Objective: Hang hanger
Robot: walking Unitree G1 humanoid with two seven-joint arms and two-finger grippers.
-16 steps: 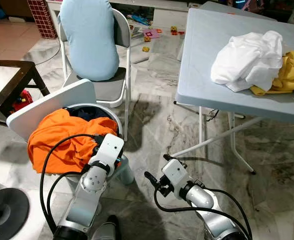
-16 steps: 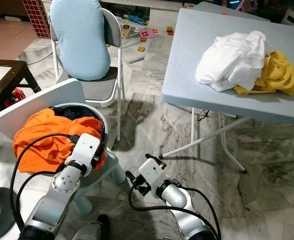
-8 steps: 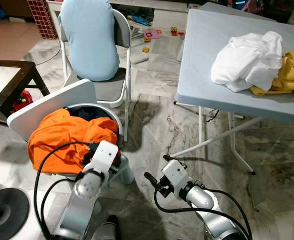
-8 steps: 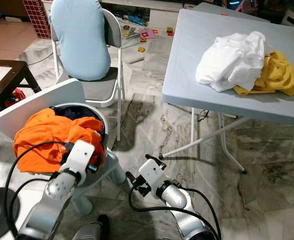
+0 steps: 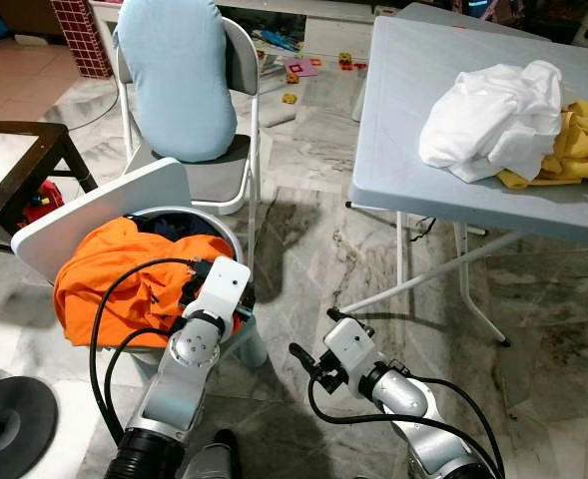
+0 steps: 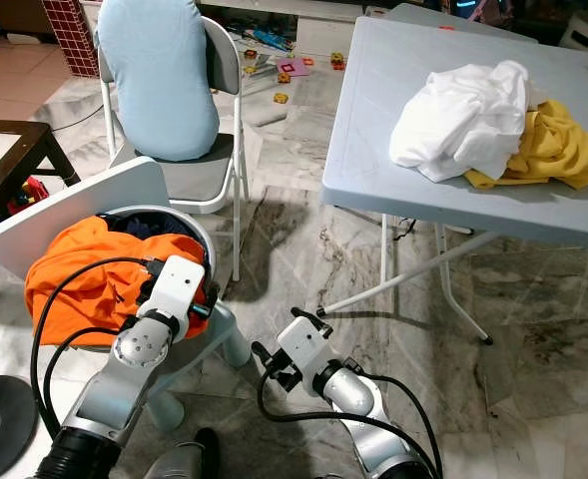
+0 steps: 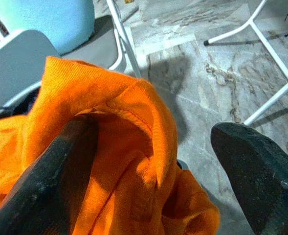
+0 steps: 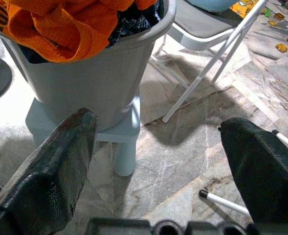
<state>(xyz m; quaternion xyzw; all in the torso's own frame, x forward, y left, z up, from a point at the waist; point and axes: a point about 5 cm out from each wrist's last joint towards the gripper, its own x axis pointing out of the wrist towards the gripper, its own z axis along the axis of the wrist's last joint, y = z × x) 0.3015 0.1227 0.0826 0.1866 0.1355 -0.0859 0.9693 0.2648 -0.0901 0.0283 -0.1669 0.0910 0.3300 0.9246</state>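
Note:
The orange garment lies slack over the basket except for its raised fold (image 7: 161,129), so my left gripper needs to grab it there next.
An orange garment (image 5: 124,284) lies heaped over the rim of a grey laundry basket (image 8: 85,83), with dark clothes under it. My left gripper (image 7: 151,128) is at the near right edge of the heap and is open. One of its fingers (image 7: 60,171) presses against a fold of the orange cloth, and the other finger (image 7: 256,171) hangs free over the floor. My right gripper (image 5: 314,333) hovers low above the marble floor to the right of the basket, open with nothing between its fingers. I see no hanger.
The basket stands on a pale stool (image 8: 121,147), with a white lid (image 5: 104,210) leaning behind it. Beyond it is a folding chair (image 5: 236,150) with a light-blue cushion. At the right a grey folding table (image 5: 413,120) holds white and yellow clothes. A dark table (image 5: 34,160) stands on the left.
My left gripper dipped back and down half a second ago, then returned forward onto the orange garment. The right arm has stayed where it was.

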